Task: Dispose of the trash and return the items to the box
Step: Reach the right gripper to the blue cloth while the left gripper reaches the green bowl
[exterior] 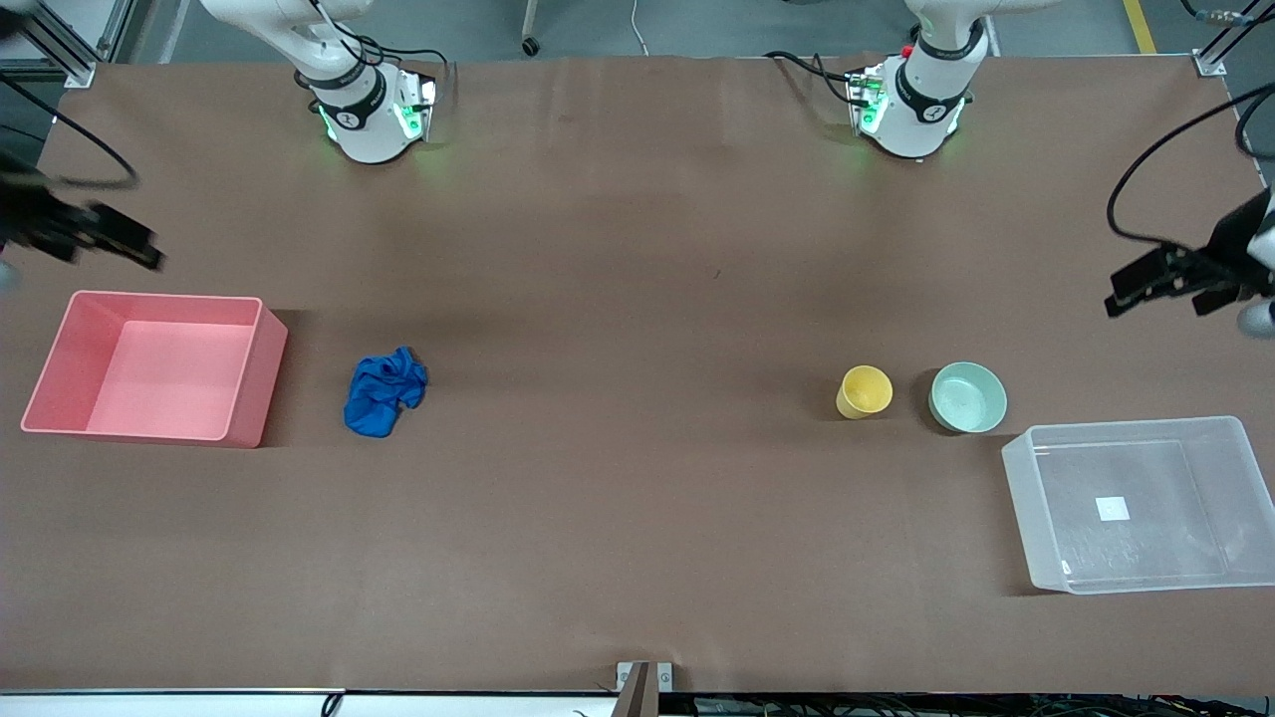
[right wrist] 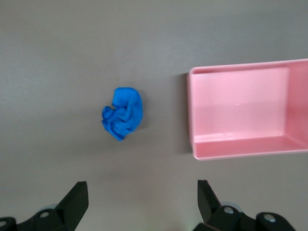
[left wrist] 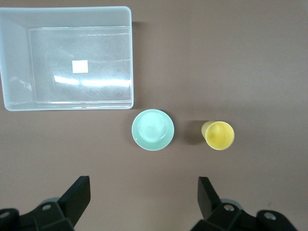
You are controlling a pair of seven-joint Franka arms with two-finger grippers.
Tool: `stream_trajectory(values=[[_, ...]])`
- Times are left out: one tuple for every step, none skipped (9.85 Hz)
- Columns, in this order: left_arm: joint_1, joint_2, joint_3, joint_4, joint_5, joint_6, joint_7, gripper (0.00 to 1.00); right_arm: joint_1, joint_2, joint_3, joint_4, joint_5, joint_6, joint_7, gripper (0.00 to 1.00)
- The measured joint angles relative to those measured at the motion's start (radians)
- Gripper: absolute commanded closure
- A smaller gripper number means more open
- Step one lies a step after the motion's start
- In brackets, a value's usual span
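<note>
Next, my right gripper will grab the blue wad by its bunched middle (exterior: pixel 384 392), to drop the trash into the pink bin (exterior: pixel 155 370).
The trash, a wrinkled bright blue wad (exterior: pixel 384 392), lies on the table beside the pink bin; it also shows in the right wrist view (right wrist: pixel 123 113). The yellow cup (exterior: pixel 864 390) and the mint-green bowl (exterior: pixel 968 397) stand side by side next to the clear tub (exterior: pixel 1165 538). The left wrist view shows the cup (left wrist: pixel 219 135), the bowl (left wrist: pixel 153 130) and the tub (left wrist: pixel 110 48), which holds nothing. My left gripper (exterior: pixel 1136 284) (left wrist: pixel 143 199) is open and empty, high over the left arm's end of the table. My right gripper (exterior: pixel 125 239) (right wrist: pixel 143 202) is open and empty, high over the right arm's end.
An opaque pink bin (exterior: pixel 164 378) with nothing in it stands at the right arm's end of the table, and shows in the right wrist view (right wrist: pixel 240 110). The brown table (exterior: pixel 637 299) is bare between the wad and the cup.
</note>
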Motion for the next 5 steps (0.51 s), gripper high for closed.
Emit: stream_trajectory(values=[[0.018, 0.012, 0.0, -0.075, 0.0, 0.092, 0.013, 0.02, 0.035, 0.055, 0.002, -0.051, 0.0, 0.107, 0.022, 0.0], [0.038, 0.018, 0.0, -0.161, 0.0, 0.19, 0.027, 0.02, 0.054, 0.101, 0.003, -0.134, -0.001, 0.252, 0.031, 0.0], [0.052, 0.023, 0.0, -0.248, 0.0, 0.289, 0.037, 0.02, 0.067, 0.137, 0.003, -0.243, -0.001, 0.417, 0.036, 0.0], [0.057, 0.03, 0.0, -0.332, 0.0, 0.388, 0.039, 0.03, 0.072, 0.171, 0.003, -0.351, -0.002, 0.572, 0.037, 0.0], [0.056, 0.047, 0.0, -0.401, 0.0, 0.47, 0.039, 0.03, 0.074, 0.208, 0.003, -0.435, -0.002, 0.702, 0.037, 0.0]])
